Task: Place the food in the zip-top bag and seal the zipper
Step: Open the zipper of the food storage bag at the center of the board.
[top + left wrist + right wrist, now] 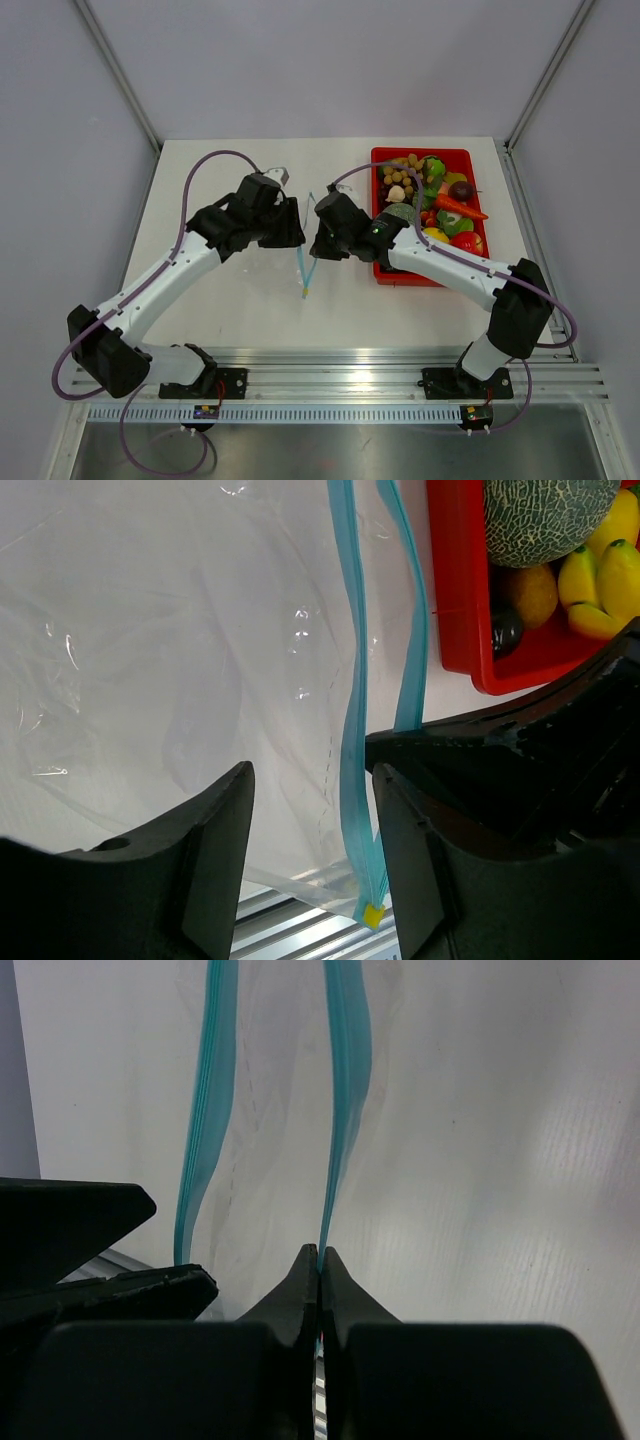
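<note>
The bag's opening needs to stay open for food, so my left gripper should next pinch only the free teal zipper strip [300, 251], opposite the held strip.
The clear zip-top bag [180, 680] hangs between my two grippers, its mouth parted into two teal zipper strips [307, 262]. My right gripper [320, 1252] is shut on the right strip [345, 1060]; the other strip [205, 1090] hangs free to its left. My left gripper [312, 830] is open, with one strip [352, 680] running between its fingers close to the right finger [415, 850]. A yellow end tab [373, 915] sits at the strip's bottom. The food [440, 195] lies in the red tray: melon [545, 515], bananas [600, 575], carrot [460, 207], grapes [398, 175].
The red tray [376, 170] stands at the right of the white table, just behind my right arm. Both grippers [305, 230] meet mid-table, almost touching. An aluminium rail [340, 360] runs along the near edge. Grey walls enclose the table.
</note>
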